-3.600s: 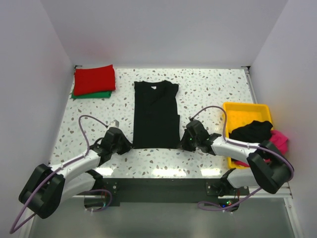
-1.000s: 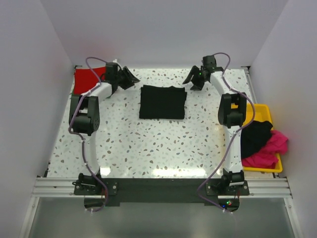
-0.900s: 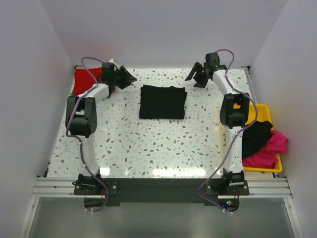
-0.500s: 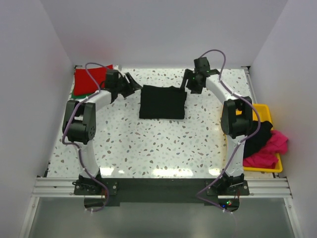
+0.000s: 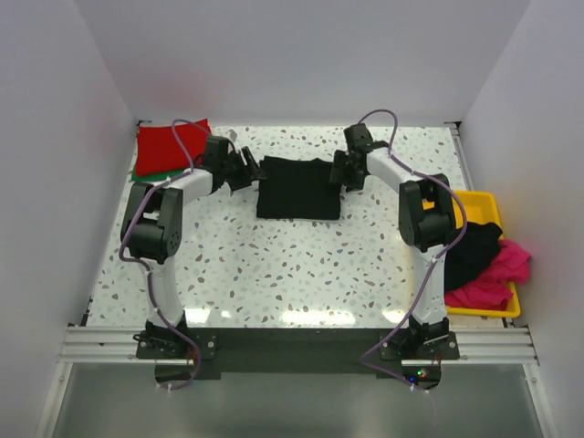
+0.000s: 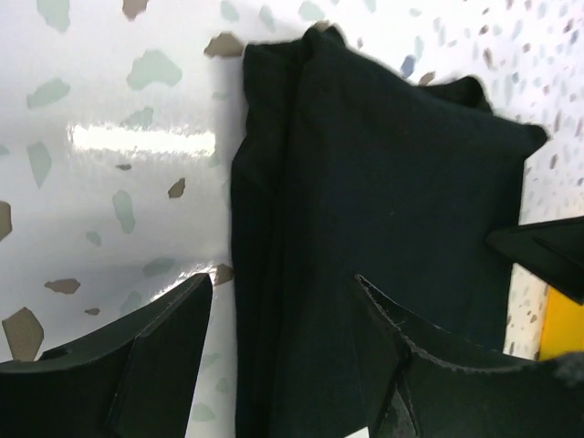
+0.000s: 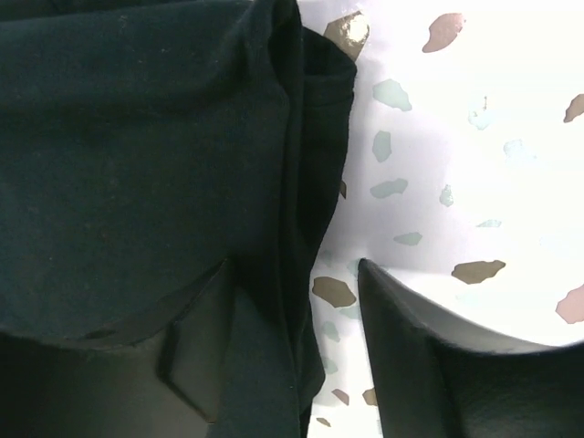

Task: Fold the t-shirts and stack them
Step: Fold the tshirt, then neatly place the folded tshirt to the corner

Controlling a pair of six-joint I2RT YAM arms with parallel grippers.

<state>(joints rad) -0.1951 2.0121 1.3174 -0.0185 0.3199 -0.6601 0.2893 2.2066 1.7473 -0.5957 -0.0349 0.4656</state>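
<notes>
My left gripper takes hold of the folded black t-shirt by its layered side edge nearest the red t-shirt (image 5: 170, 144) next, to stack it there still folded.
A black t-shirt (image 5: 299, 188), folded into a rectangle, lies on the speckled table at the far middle. My left gripper (image 5: 250, 172) is at its left edge and my right gripper (image 5: 341, 173) at its right edge. In the left wrist view the left gripper (image 6: 283, 297) is open and straddles the shirt's (image 6: 383, 182) layered side edge. The right wrist view shows the right gripper (image 7: 297, 278) open too, one finger over the cloth (image 7: 137, 155) and the other over bare table. A folded red t-shirt (image 5: 170, 144) lies on a green one (image 5: 146, 172) at the far left.
At the right edge stands a yellow tray (image 5: 482, 206) holding a crumpled black shirt (image 5: 471, 250) and a pink one (image 5: 500, 274). White walls close in the table on three sides. Both arms stretch far out over the table from the near rail (image 5: 292, 342).
The long black shirt has been folded in half. Over the last second both grippers came in from the far corners to the folded shirt's left and right edges.
</notes>
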